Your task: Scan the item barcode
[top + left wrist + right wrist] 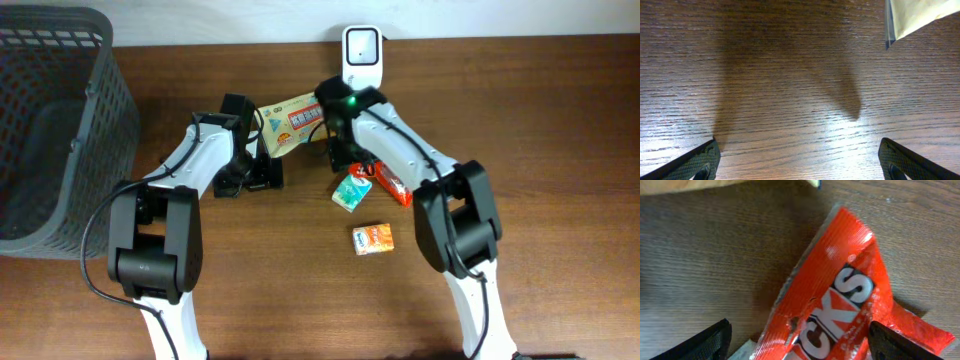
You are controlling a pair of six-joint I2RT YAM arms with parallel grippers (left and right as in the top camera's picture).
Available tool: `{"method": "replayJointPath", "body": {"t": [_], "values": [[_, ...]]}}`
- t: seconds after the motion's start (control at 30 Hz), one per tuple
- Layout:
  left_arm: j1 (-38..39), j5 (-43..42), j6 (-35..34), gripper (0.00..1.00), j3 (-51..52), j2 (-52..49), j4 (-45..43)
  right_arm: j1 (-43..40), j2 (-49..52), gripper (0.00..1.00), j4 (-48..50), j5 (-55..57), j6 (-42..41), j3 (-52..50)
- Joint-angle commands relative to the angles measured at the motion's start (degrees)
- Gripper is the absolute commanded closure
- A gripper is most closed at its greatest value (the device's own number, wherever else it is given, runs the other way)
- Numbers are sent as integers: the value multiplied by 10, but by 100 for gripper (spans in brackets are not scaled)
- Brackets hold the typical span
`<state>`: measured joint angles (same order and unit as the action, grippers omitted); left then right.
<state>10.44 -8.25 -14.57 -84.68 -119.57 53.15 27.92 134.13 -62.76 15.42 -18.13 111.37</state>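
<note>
I should grab the red snack packet across its middle with my right gripper to scan the barcode, because that leaves the rest uncovered.
A red snack packet with white lettering lies on the wooden table, also seen as the red snack packet from above. My right gripper hangs just over its near end, jaws wide open, one finger on each side and neither touching it. The white barcode scanner stands at the table's far edge. A yellow packet lies flat between the two arms. My left gripper is open over bare wood, with only that yellow packet's corner in its view.
A green packet lies beside the red one, and a small orange box sits nearer the front. A dark mesh basket fills the left side. In the overhead view the left gripper and right gripper are close together.
</note>
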Motion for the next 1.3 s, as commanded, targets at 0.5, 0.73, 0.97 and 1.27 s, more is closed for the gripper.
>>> {"method": "replayJointPath", "body": {"t": [0.5,0.73,0.97,1.27], "values": [[0,6,-3,1,-5,12,-1,14,19,96,-92,61,-64,64],[0,6,-3,1,-5,12,-1,12,12,96,-241,-122,-14,329],[0,8,-3,1,-5,12,-1,-31,14,96,-243,-413,56,371],[-26,6,-4,1,-5,12,3,-99,14,96,-111,-650,57,178]]}}
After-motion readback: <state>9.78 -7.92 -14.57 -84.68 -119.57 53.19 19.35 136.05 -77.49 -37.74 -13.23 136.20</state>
